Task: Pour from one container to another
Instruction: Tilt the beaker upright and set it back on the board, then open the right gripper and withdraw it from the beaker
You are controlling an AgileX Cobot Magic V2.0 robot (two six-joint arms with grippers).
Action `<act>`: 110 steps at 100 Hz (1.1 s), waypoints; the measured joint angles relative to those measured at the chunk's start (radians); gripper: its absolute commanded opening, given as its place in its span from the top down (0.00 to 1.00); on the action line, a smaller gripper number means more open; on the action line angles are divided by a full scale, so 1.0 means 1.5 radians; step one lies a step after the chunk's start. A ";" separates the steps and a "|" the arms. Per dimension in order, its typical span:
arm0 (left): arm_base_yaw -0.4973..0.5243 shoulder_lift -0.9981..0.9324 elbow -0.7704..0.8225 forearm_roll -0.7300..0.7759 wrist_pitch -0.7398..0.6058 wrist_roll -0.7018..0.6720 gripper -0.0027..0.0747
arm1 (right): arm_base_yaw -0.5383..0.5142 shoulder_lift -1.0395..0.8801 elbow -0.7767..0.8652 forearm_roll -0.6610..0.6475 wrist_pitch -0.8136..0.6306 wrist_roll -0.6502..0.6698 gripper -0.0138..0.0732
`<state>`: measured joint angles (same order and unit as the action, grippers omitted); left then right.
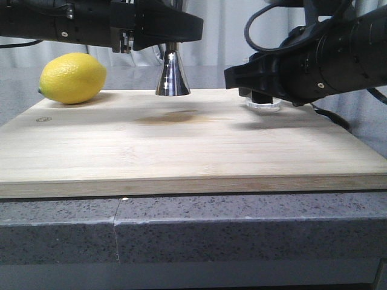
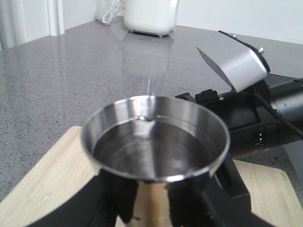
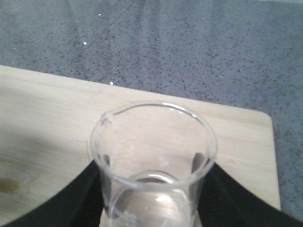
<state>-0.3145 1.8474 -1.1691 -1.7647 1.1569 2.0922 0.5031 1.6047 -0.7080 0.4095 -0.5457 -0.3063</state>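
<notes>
The glass beaker's base is flat on the wooden board, so my right gripper needs to let go of the beaker now. The beaker would stay standing.
The steel jigger (image 1: 172, 77) is held upright above the wooden board (image 1: 181, 151). My left gripper (image 1: 172, 49) is shut on its narrow waist. In the left wrist view the jigger's open top cup (image 2: 155, 137) fills the middle, with black fingers (image 2: 116, 198) pressed on either side below it. The clear glass beaker (image 1: 263, 106) stands on the board to the right, only its base showing under my right gripper (image 1: 263, 93). In the right wrist view the beaker (image 3: 154, 156) is upright, its lip turned toward the jigger, with black fingers (image 3: 78, 201) against both walls.
A yellow lemon (image 1: 72, 77) lies on the board's back left corner. A brownish stain (image 1: 172, 118) marks the board below the jigger. The board rests on a speckled grey counter (image 1: 242, 223). A white appliance (image 2: 151, 16) stands far back.
</notes>
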 measured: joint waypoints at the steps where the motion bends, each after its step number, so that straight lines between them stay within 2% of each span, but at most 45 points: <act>1: 0.000 0.000 0.000 0.000 0.000 0.000 0.68 | 0.000 0.000 0.000 -0.002 -0.002 0.000 0.49; 10: 0.000 0.000 0.000 0.000 0.000 0.000 0.68 | 0.000 0.000 0.000 -0.013 -0.003 0.000 0.42; 26: 0.000 0.000 0.000 0.000 0.000 0.000 0.68 | 0.000 0.000 0.000 -0.020 -0.001 0.001 0.21; 34: 0.000 0.000 0.000 0.000 0.000 0.000 0.68 | 0.000 -0.001 0.000 -0.020 0.016 0.003 0.16; 47: 0.000 0.000 0.000 0.000 0.000 0.000 0.68 | 0.000 -0.044 0.000 -0.021 0.092 0.004 0.17; 66: 0.000 0.000 0.000 0.000 0.000 0.000 0.68 | -0.008 -0.144 0.000 -0.025 0.265 0.003 0.17; 110: 0.000 0.000 0.000 0.000 0.000 0.000 0.68 | -0.134 -0.349 0.000 -0.057 0.638 -0.013 0.17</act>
<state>-0.3145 1.8474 -1.1691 -1.7647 1.1569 2.0922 0.3023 1.0814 -0.7080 0.3234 0.4120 -0.3260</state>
